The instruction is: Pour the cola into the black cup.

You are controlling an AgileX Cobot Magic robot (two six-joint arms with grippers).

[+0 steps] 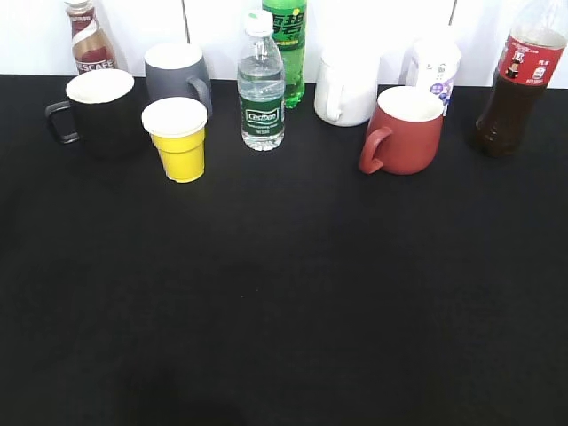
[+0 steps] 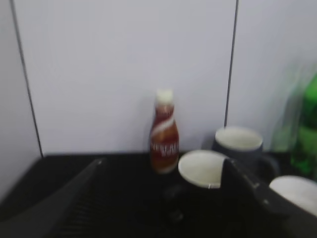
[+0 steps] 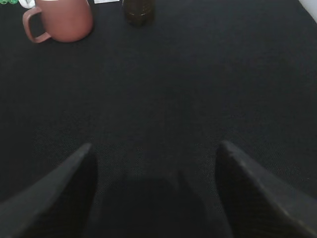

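Next, my left gripper takes hold of the black cup (image 1: 99, 108) by its black loop handle (image 1: 59, 122) to keep it steady for the cola.
The cola (image 1: 522, 82), a tall clear bottle of dark liquid with a red label, stands at the back right of the black table. Only its base shows at the top of the right wrist view (image 3: 138, 11). The black cup (image 1: 99, 108), white inside with its handle to the left, stands upright at the back left. In the left wrist view it (image 2: 199, 168) sits just ahead, partly behind the right finger. My left gripper (image 2: 163, 168) is open and empty. My right gripper (image 3: 156, 145) is open and empty over bare table, well short of the cola. Neither gripper shows in the exterior view.
Along the back stand a Nescafe bottle (image 1: 89, 40), grey mug (image 1: 176, 75), yellow cup (image 1: 177, 138), water bottle (image 1: 261, 89), green soda bottle (image 1: 286, 44), white mug (image 1: 346, 89), red mug (image 1: 404, 129) and white carton (image 1: 435, 67). The black table (image 1: 284, 293) extends toward the front.
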